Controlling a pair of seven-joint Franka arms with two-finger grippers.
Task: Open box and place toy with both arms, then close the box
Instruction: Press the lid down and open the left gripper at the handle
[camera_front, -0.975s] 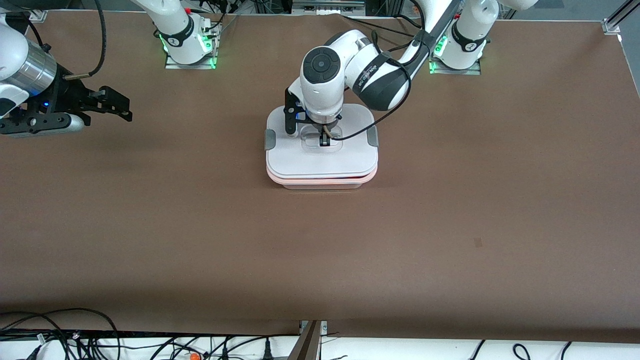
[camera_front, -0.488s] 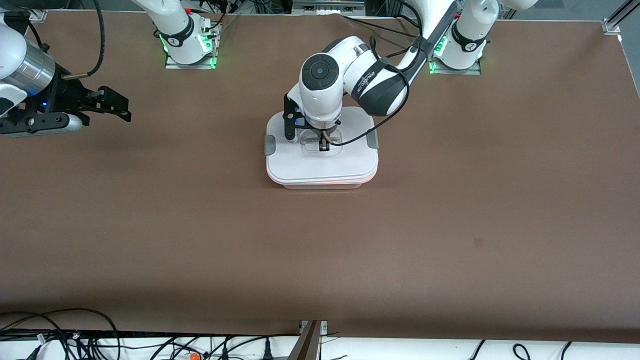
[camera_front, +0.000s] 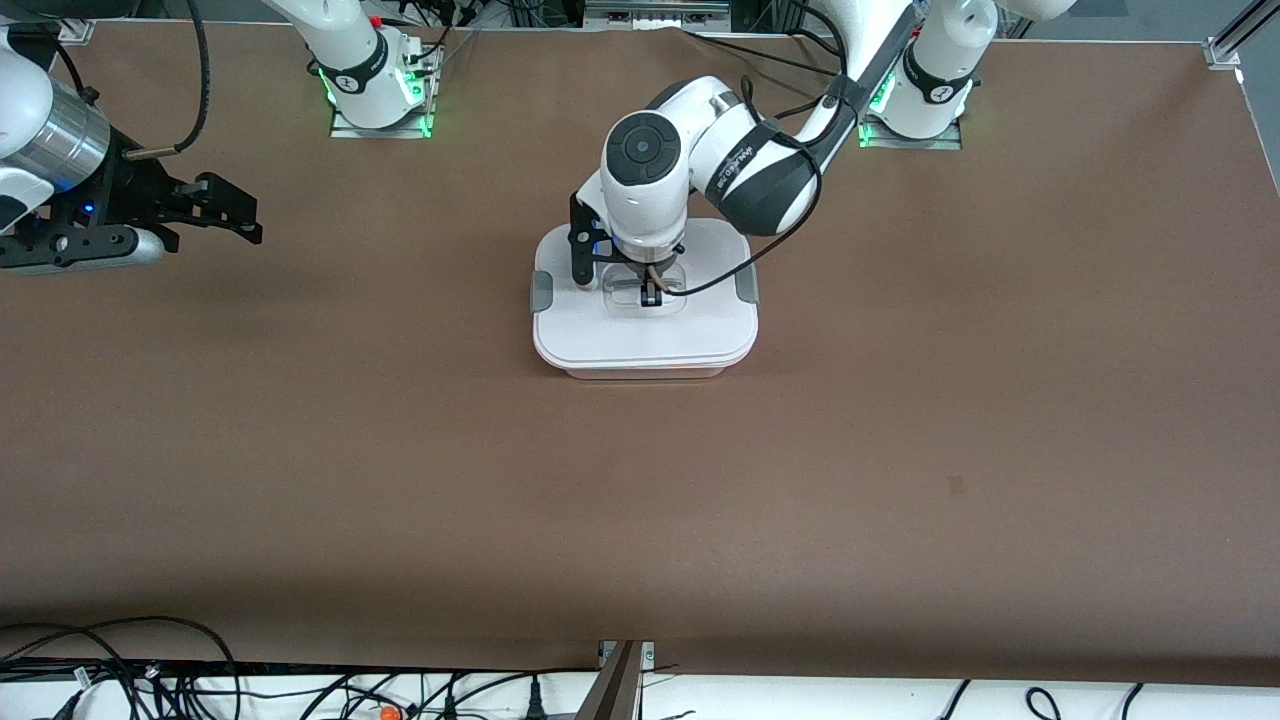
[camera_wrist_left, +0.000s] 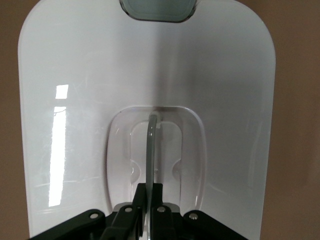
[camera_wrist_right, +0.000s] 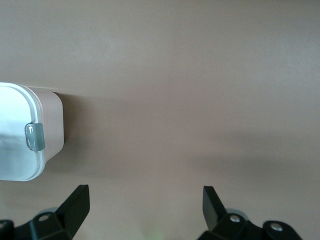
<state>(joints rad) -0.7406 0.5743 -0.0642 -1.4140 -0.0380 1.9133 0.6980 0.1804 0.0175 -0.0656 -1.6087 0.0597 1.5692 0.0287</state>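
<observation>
The white lid lies flat on the pinkish box (camera_front: 643, 373) and would stay there, so it is now time for my left gripper to open.
The box (camera_front: 645, 368) stands mid-table, toward the robots' bases, with its white lid (camera_front: 700, 325) sitting flat on it. Grey clips (camera_front: 540, 290) (camera_front: 747, 283) show at both ends. My left gripper (camera_front: 651, 293) is over the lid's middle, shut on the clear recessed handle (camera_front: 668, 300). In the left wrist view the lid (camera_wrist_left: 75, 75) fills the picture, and the left gripper (camera_wrist_left: 151, 192) pinches the thin handle blade (camera_wrist_left: 151, 145). My right gripper (camera_front: 250, 218) is open and empty at the right arm's end of the table, and that arm waits. The toy is not in view.
The right wrist view shows the open right gripper (camera_wrist_right: 145, 200) over bare brown table, with the box's end (camera_wrist_right: 50, 125) and one grey clip (camera_wrist_right: 34, 136) off to the side. Cables (camera_front: 120, 680) run along the table edge nearest the front camera.
The lid came down with the left gripper and settled on the tub. The pink rim that showed under its edge is now covered. The right arm has barely moved.
</observation>
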